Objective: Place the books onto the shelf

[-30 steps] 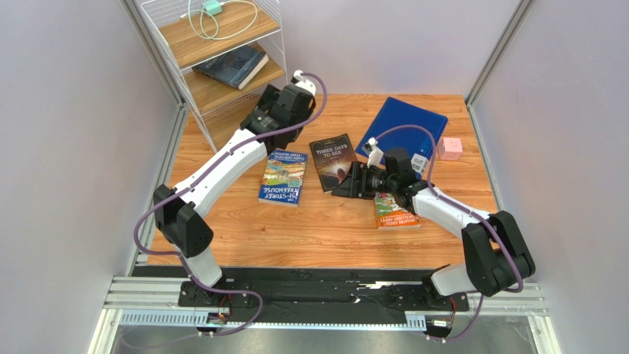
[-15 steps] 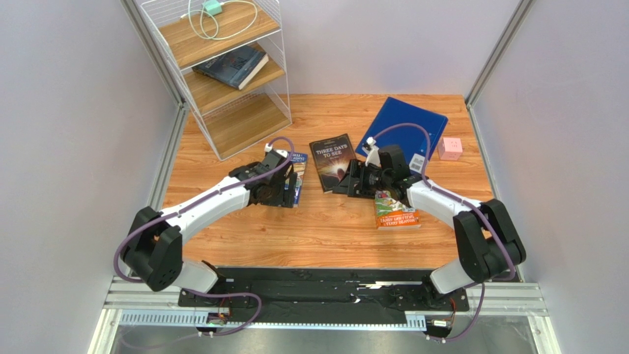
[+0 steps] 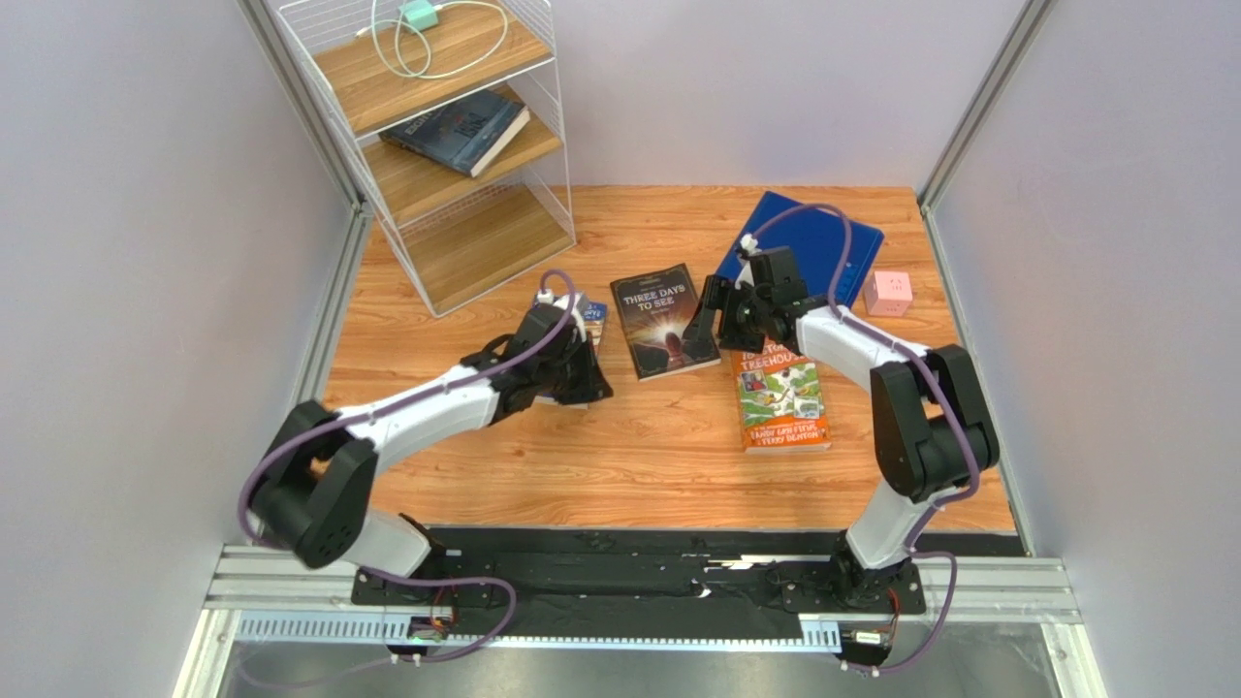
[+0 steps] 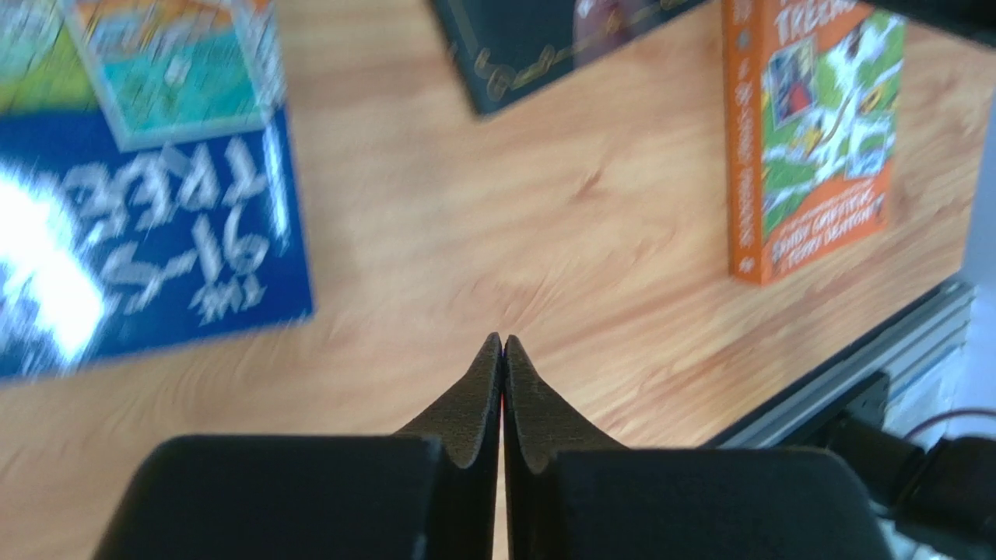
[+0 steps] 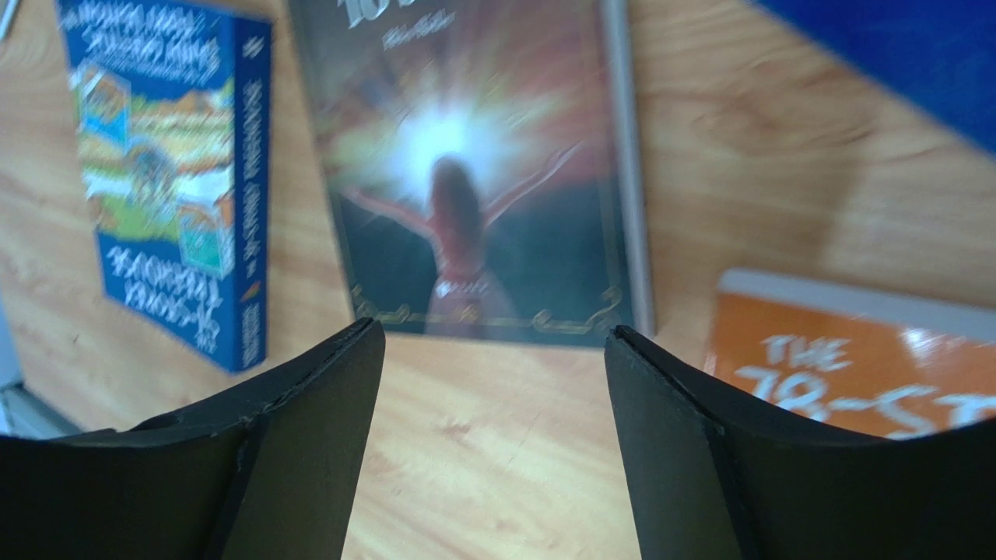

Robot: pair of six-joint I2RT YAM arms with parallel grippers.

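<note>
My right gripper next needs to grab the dark book by its page edge away from the shelf, so the opposite side stays free for my left gripper to take.
The shelf [image 3: 437, 138], a white wire rack at the back left, has a dark book [image 3: 459, 131] on its middle board. On the table lie the blue Treehouse book [image 4: 140, 233], the dark "Three Days to See" book [image 3: 666, 320] [image 5: 479, 175] and the orange Treehouse book [image 3: 782, 400] [image 4: 813, 128]. My left gripper [image 4: 503, 341] is shut with nothing in it, low over bare wood just beside the blue book, which my arm mostly hides from above. At the dark book's right edge my right gripper [image 5: 491, 338] [image 3: 714, 313] stands open and empty.
A large blue folder [image 3: 809, 240] and a pink cube [image 3: 887, 293] lie at the back right. A white cable with a green plug [image 3: 415, 29] rests on the rack's top board. Grey walls and metal rails enclose the table.
My left arm has come back from the shelf to low over the blue book, and its jaws have closed. My right gripper has moved lower and further back along the dark book's right edge.
</note>
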